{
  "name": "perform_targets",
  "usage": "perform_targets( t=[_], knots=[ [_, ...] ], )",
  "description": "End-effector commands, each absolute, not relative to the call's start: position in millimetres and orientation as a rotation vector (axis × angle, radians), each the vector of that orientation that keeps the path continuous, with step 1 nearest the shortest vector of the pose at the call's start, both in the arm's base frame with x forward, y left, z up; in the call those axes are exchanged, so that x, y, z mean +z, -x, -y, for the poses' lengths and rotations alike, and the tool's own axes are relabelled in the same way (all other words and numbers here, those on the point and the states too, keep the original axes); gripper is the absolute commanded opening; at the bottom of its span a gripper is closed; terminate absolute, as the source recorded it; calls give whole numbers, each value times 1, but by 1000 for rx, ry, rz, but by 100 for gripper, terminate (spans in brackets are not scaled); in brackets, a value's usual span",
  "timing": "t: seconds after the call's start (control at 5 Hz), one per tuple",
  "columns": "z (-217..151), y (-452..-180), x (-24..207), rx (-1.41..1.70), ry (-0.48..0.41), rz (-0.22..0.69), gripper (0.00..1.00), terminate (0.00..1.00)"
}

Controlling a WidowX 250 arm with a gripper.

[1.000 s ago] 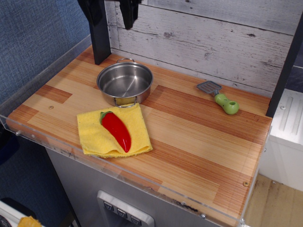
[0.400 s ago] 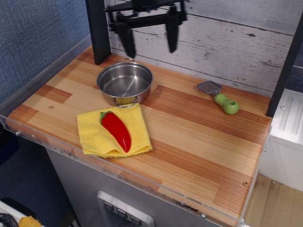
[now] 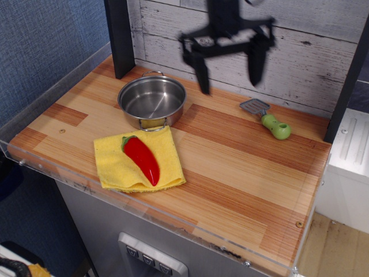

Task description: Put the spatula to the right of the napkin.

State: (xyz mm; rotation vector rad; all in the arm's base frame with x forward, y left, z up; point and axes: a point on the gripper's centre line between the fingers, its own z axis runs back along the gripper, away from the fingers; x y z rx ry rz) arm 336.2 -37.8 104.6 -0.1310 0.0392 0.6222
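Note:
The spatula needs to be grabbed next by its lime-green handle [image 3: 275,126] with my gripper. Then my gripper needs to set the spatula beside the yellow napkin.
The spatula [image 3: 267,118] lies at the back right of the wooden counter, grey slotted head toward the wall, lime-green handle pointing front-right. The yellow napkin [image 3: 138,159] lies front left, with a red chili pepper [image 3: 142,158] on top of it. My gripper [image 3: 229,76] is black, open wide and empty, hanging in the air above the back of the counter, between the pot and the spatula, a little left of the spatula's head.
A steel pot [image 3: 152,100] stands behind the napkin, touching its far edge. A black post [image 3: 119,36] stands at the back left. A white plank wall [image 3: 300,52] runs along the back. A clear acrylic rim [image 3: 173,226] edges the counter.
My gripper has come down from the top left and moved right, from above the pot toward the spatula. Its fingers have stayed wide. Nothing on the counter has moved.

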Motion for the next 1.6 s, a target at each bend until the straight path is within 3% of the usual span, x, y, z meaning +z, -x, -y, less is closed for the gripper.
perform_targets(
  t=[0.0,0.2,0.8,1.4],
  knots=[
    [78,-351,84,610,61,90,100,0],
    [91,-361,72,612,22,153,100,0],
    [93,-404,51,686,7,189,100,0],
    [78,-417,32,703,-70,198,100,0]
  ],
)
